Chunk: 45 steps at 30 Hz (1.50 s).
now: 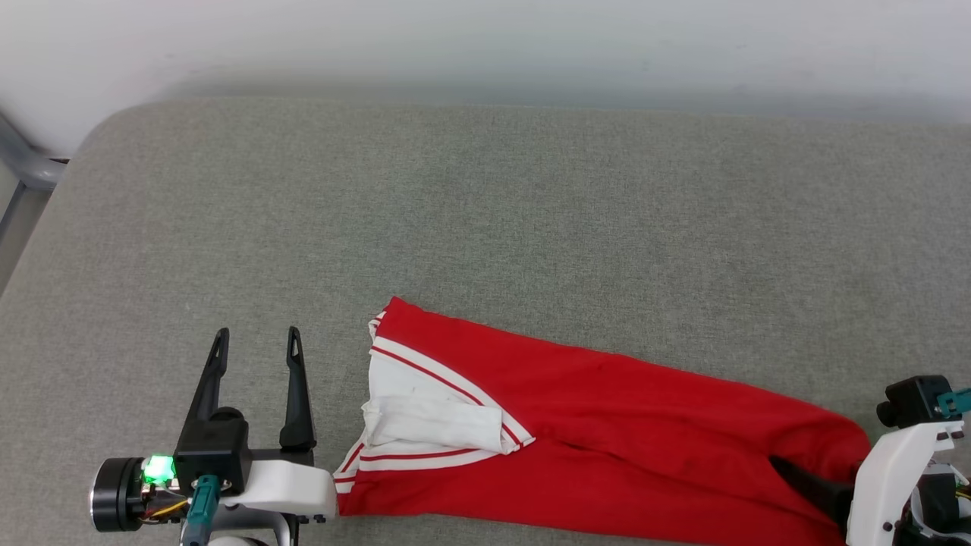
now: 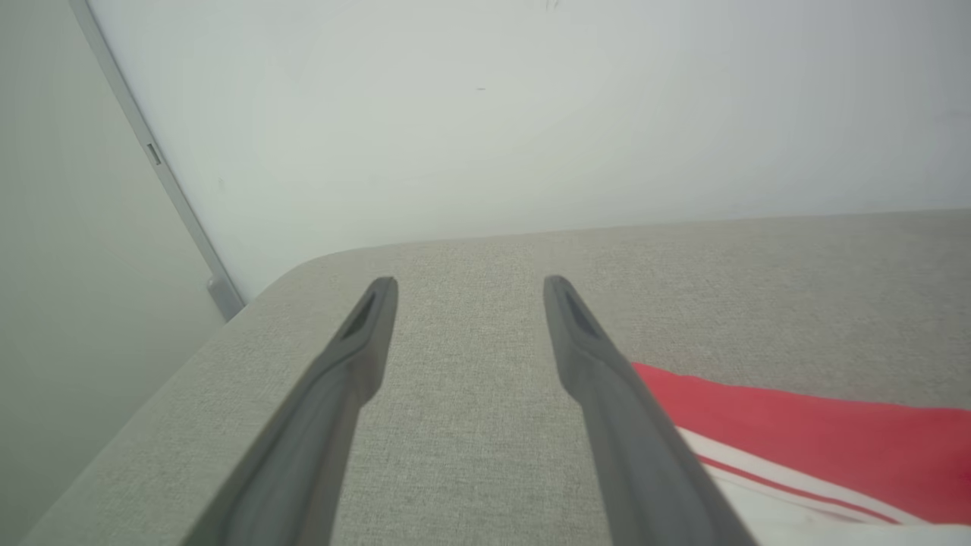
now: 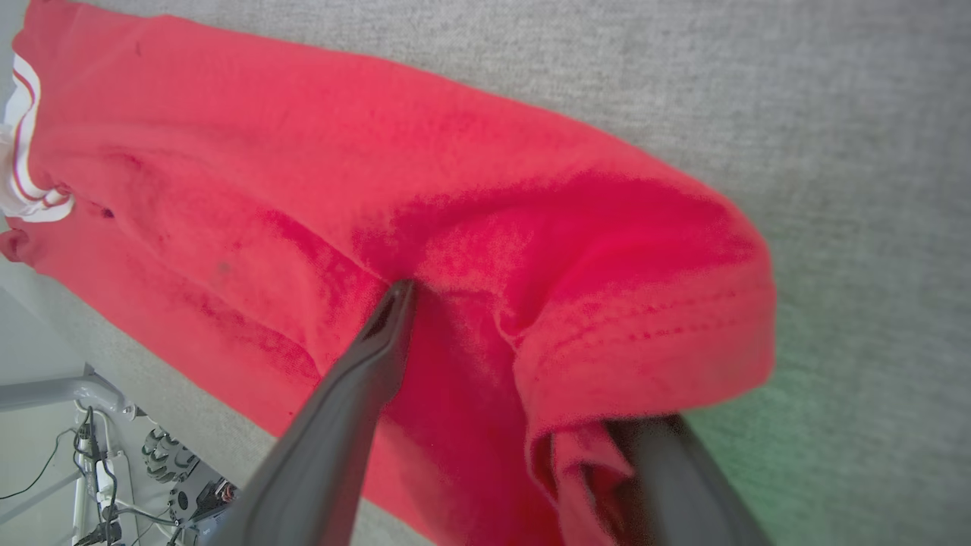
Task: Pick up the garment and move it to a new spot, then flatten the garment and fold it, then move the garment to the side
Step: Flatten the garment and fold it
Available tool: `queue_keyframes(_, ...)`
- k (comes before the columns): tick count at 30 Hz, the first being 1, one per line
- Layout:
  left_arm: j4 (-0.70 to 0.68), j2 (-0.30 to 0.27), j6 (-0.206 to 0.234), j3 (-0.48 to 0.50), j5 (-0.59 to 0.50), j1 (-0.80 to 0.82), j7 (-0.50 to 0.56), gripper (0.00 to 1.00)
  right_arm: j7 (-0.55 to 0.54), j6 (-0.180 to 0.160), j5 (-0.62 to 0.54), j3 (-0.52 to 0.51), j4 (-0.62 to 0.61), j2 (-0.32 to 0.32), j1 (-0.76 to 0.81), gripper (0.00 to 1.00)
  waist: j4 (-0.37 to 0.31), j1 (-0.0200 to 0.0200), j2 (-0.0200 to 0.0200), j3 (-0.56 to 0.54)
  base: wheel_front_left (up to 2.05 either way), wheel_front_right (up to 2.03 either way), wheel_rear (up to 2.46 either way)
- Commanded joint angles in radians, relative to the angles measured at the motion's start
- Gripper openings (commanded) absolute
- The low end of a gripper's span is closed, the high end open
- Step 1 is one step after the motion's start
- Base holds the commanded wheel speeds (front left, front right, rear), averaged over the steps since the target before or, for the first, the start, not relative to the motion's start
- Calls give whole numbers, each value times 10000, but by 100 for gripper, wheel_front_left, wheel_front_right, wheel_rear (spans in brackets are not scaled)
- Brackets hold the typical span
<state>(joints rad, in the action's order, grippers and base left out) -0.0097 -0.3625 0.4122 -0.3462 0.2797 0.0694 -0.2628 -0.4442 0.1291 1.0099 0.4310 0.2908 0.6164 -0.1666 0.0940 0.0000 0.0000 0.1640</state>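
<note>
My right gripper will next pinch that raised fold [image 1: 833, 455], because the garment's hem end bulges up off the cushion while the long red band [image 1: 628, 428] lies flat.
The garment [image 1: 607, 425] lies folded into a long red band across the near part of the grey padded surface [image 1: 485, 189], with its white sleeve and striped trim at the left end. My left gripper [image 1: 257, 331] stands open just left of that end, touching nothing; in its wrist view the left gripper [image 2: 470, 282] has bare grey cloth between its fingers and the garment [image 2: 834, 425] to the right. My right gripper [image 3: 501, 288] is open at the garment's [image 3: 303, 152] right end. One finger [image 3: 364, 364] lies on top of the fabric. The other goes under the hem, hidden.
A pale wall runs behind the surface. A grey metal frame [image 1: 23, 167] stands past the rounded far left corner. Off the near edge, the right wrist view shows cables and small wheels [image 3: 174, 493] on the floor.
</note>
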Motion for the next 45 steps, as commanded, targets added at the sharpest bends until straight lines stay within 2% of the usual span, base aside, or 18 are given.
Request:
queue_keyframes(1, -110, 155, -110, 174, -222, -143, -25, 100, 97, 26, 2, 330, 136, -244, 72, 15, 19, 0, 0, -46, 0, 0, 0)
queue_keyframes(2, -127, 273, -193, 277, -360, -235, -25, 100, 200, 26, 56, 400, 193, -218, 25, 0, 24, 0, 0, -73, 0, 0, 0)
queue_keyframes(8, -2, 845, -689, 773, -1168, -622, -25, 100, 804, 4, 200, 483, 566, 403, -170, 0, 48, 0, 0, -216, 0, 0, 0)
queue_keyframes(11, 25, 1009, -789, 893, -1352, -682, -23, 100, 904, 3, 194, 426, 736, 720, -234, 0, 46, 0, 0, -260, 0, 0, 0)
queue_keyframes(12, 50, 1135, -916, 1012, -1512, -737, -25, 100, 1003, 3, 243, 346, 924, 988, -279, 0, 44, 0, 0, -305, 0, 0, 0)
queue_keyframes(20, 173, 1457, -1280, 1278, -1954, -890, -25, 100, 1128, 4, 190, 22, 1876, 1831, -314, 0, 17, 0, 0, -484, 0, 0, 0)
queue_keyframes(25, 266, 1609, -1385, 1408, -2193, -1037, -24, 100, 1070, 6, 357, -225, 2220, 2023, -172, 0, 22, 0, 0, -651, 0, 0, 0)
queue_keyframes(30, 303, 1703, -1494, 1519, -2329, -1179, -24, 100, 540, 10, 828, -253, 1229, 2148, 80, 0, -29, 0, 0, -791, 0, 0, 0)
queue_keyframes(36, 358, 1805, -1641, 1595, -2434, -1236, -24, 100, -11, 10, 1328, -492, -785, 2261, 235, 0, -54, 0, 0, -871, 0, 0, 0)
queue_keyframes(45, 443, 2014, -1810, 1486, -2593, -994, -25, 100, -1202, 12, 821, -535, -2812, 1604, -272, 0, 163, 0, 0, -691, 0, 0, 0)
